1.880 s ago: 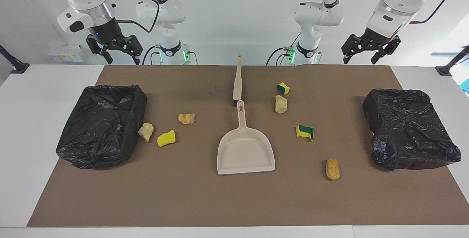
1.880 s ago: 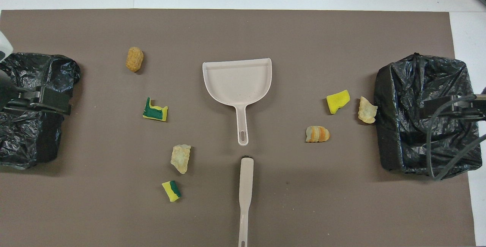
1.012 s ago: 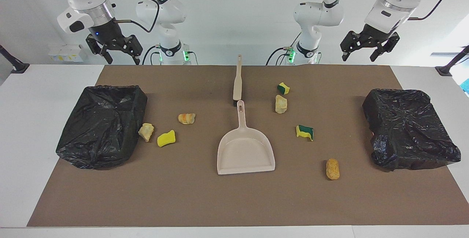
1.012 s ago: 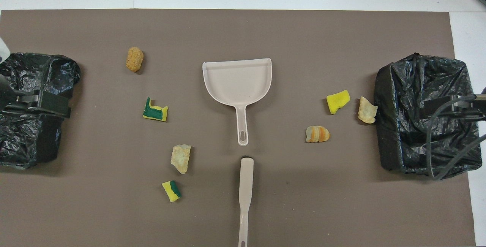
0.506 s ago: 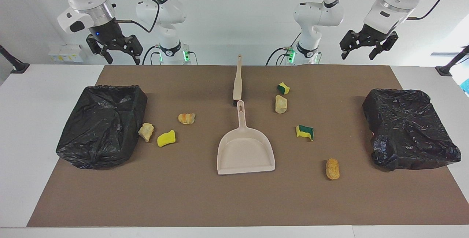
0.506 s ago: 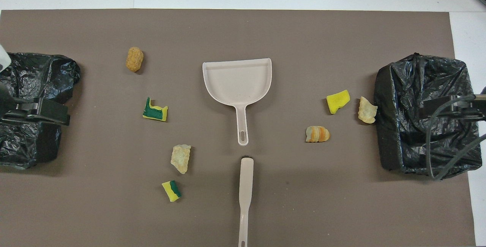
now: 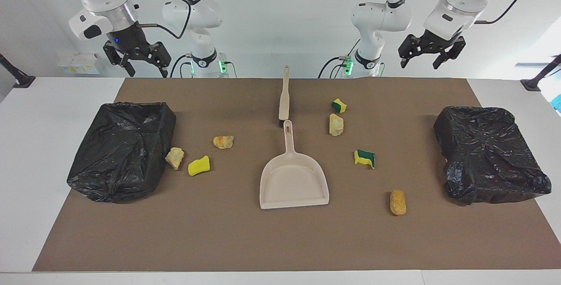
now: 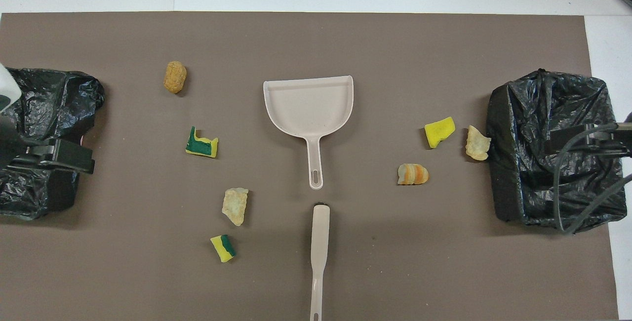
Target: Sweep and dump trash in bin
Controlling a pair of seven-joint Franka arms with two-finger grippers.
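Note:
Next, my left gripper grabs the brush by the handle's neck [image 8: 318, 279] beside the head, since the long beige brush is narrower there than at its head [image 8: 320, 236].
Several trash scraps lie on the brown mat. A yellow-green sponge [image 7: 339, 105], a pale lump [image 7: 336, 124], a green-yellow sponge [image 7: 364, 158] and a tan lump [image 7: 398, 202] lie toward the left arm's end. An orange-striped lump [image 7: 223, 141], a pale lump [image 7: 175, 158] and a yellow sponge [image 7: 198, 165] lie toward the right arm's end. The beige dustpan [image 7: 293, 184] and beige brush [image 7: 284, 98] lie mid-table. My left gripper [image 7: 422, 58] hangs open and empty, high over the black bin at its own end. My right gripper [image 7: 147, 66] hangs open and empty above its own end.
A black bag-lined bin [image 7: 122, 149] stands at the right arm's end, touching the pale lump. A second black bag-lined bin [image 7: 488, 153] stands at the left arm's end. White table [image 7: 44, 114] borders the mat.
My left gripper has drifted toward the middle of the table and slightly back toward the robot's side. The right arm and everything on the mat have not moved.

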